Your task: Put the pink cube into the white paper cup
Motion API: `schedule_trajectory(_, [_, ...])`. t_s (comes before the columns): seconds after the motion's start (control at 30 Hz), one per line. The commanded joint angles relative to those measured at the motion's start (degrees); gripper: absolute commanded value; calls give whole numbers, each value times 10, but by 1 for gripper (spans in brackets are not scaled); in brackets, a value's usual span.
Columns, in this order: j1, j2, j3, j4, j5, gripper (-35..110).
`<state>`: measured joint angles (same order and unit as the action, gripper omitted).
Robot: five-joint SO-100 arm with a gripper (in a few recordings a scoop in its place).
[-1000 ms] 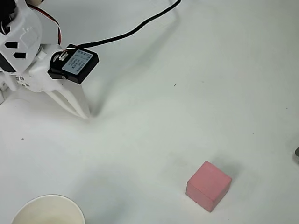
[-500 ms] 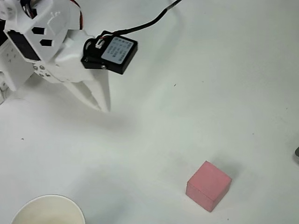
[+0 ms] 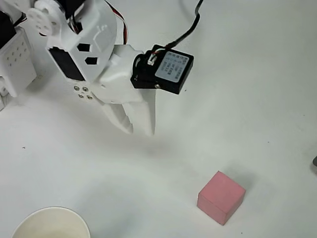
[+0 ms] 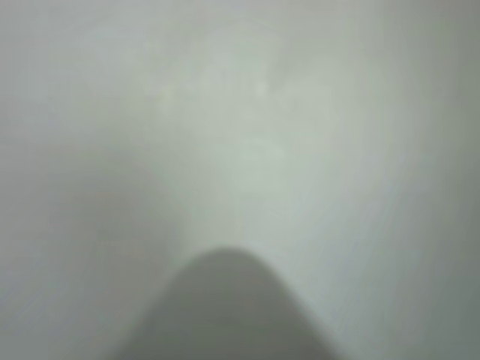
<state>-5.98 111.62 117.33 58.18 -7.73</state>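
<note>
Next, my gripper grabs the opposite sides of the pink cube (image 3: pixel 221 197), to put it into the white paper cup (image 3: pixel 50 223).
The pink cube (image 3: pixel 221 197) rests on the white table at the lower right of the overhead view. Only the rim of the white paper cup (image 3: pixel 50 223) shows, cut off at the bottom left edge. My white gripper (image 3: pixel 140 132) hangs above the table at the upper middle, pointing down the picture, well up and left of the cube and up and right of the cup. Its fingertips (image 3: pixel 150 132) stand only slightly parted, with nothing between them. The wrist view is a blur of pale table with a dark rounded fingertip (image 4: pixel 225 307) at the bottom.
A black camera module (image 3: pixel 167 70) with a black cable (image 3: pixel 190 27) rides on the wrist. The arm's white base (image 3: pixel 15 59) stands at the left edge. A small dark thing (image 3: pixel 314 162) touches the right edge.
The arm has swung right and down the picture towards the cube, and looks larger. Its fingertips have parted a little. Cube and cup have not moved.
</note>
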Motion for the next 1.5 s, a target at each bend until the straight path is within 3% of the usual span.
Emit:
schedule_trajectory(0.0, [-7, -16, -84, -9, -9, 18])
schedule_trajectory(0.27, [-15, -107, -200, -9, -24, 18])
schedule_trajectory(0.8, [-19, -160, -261, -9, -63, 46])
schedule_trajectory(1.47, [-9, -277, -395, -41, -99, 46])
